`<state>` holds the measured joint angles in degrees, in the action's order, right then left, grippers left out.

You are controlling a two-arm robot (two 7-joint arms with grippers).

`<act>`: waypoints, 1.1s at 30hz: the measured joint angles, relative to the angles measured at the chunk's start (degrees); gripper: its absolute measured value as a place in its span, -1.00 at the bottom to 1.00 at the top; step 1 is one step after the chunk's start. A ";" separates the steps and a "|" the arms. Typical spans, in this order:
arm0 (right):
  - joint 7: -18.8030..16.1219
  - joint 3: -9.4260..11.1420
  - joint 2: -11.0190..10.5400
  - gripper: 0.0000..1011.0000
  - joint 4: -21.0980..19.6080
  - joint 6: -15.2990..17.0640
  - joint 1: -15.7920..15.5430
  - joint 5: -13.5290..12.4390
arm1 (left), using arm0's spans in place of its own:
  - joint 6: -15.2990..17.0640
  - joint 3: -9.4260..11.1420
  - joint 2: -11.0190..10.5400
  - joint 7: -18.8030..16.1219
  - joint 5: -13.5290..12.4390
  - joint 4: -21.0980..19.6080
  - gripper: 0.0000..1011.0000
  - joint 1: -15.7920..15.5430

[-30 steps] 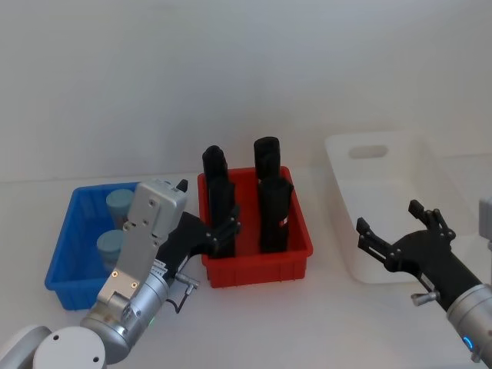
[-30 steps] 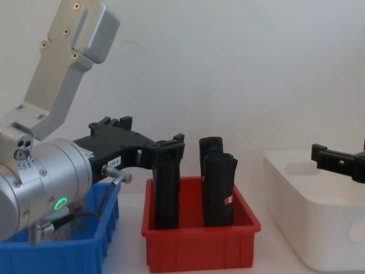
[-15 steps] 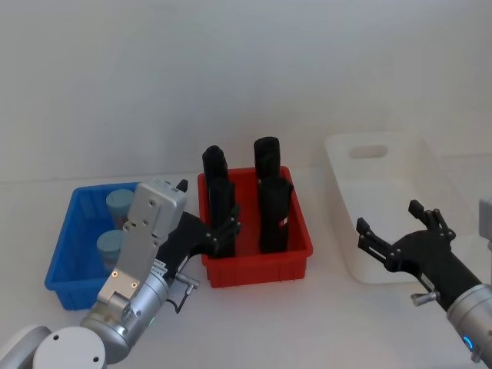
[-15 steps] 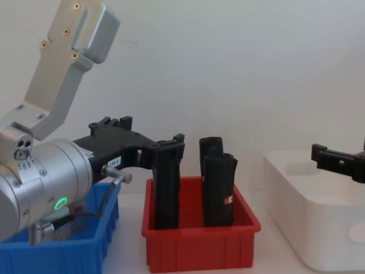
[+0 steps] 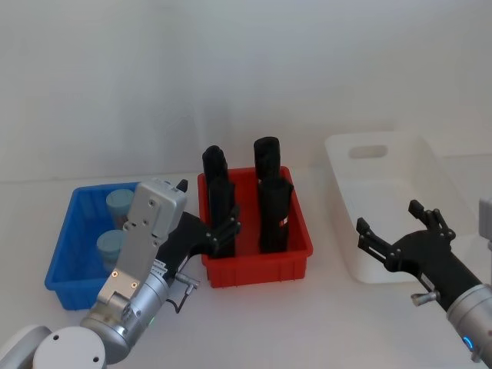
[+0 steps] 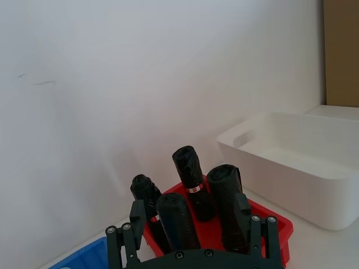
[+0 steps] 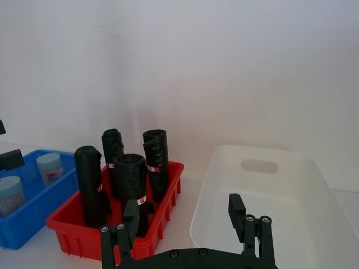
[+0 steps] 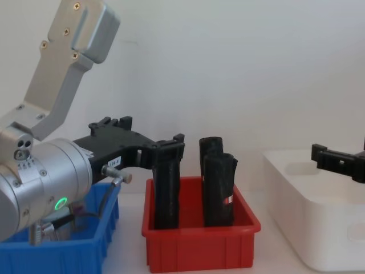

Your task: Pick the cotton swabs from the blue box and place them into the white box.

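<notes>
The cotton swabs need to go over to the white box (image 8: pixel 311 200) (image 6: pixel 291 162), so my left gripper should grab a jar's pale blue lid next.
Two cotton swabs jars with pale blue lids stand in the blue box (image 5: pixel 63 265) at the table's left: one at the back (image 5: pixel 120 203), one nearer (image 5: pixel 110 246). The right wrist view also shows these jars (image 7: pixel 49 167) and the blue box (image 7: pixel 31 223). My left gripper (image 5: pixel 207 209) is open and empty, hovering between the blue box and the red bin, to the right of the jars. My right gripper (image 5: pixel 390 217) is open and empty too, just in front of the white box (image 5: pixel 361 146), whose near wall (image 8: pixel 311 200) is on the right.
A red bin (image 5: pixel 261 267) sits between the two boxes and holds several tall black upright rolls (image 5: pixel 270 201), close to my left fingers. A plain white wall stands behind the table. Bare tabletop lies in front of the red bin.
</notes>
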<state>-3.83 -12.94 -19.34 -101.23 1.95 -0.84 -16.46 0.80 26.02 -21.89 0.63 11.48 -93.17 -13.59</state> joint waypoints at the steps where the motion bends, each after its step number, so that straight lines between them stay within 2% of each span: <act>1: 0.00 0.00 0.00 0.98 0.00 0.00 0.00 0.00 | 0.00 0.00 0.00 0.00 0.00 0.00 0.99 0.00; 23: 0.00 0.00 0.00 0.98 0.00 0.00 0.00 0.00 | 0.00 -0.02 0.00 0.01 0.00 0.00 0.99 0.00; 33: 0.00 0.00 0.00 0.98 0.00 0.00 0.00 0.00 | 0.52 -1.08 -0.16 0.36 1.10 1.78 0.99 -0.70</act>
<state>-3.82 -12.94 -19.33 -101.23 1.95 -0.84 -16.47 1.31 24.94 -22.05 0.98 12.58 -91.39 -14.29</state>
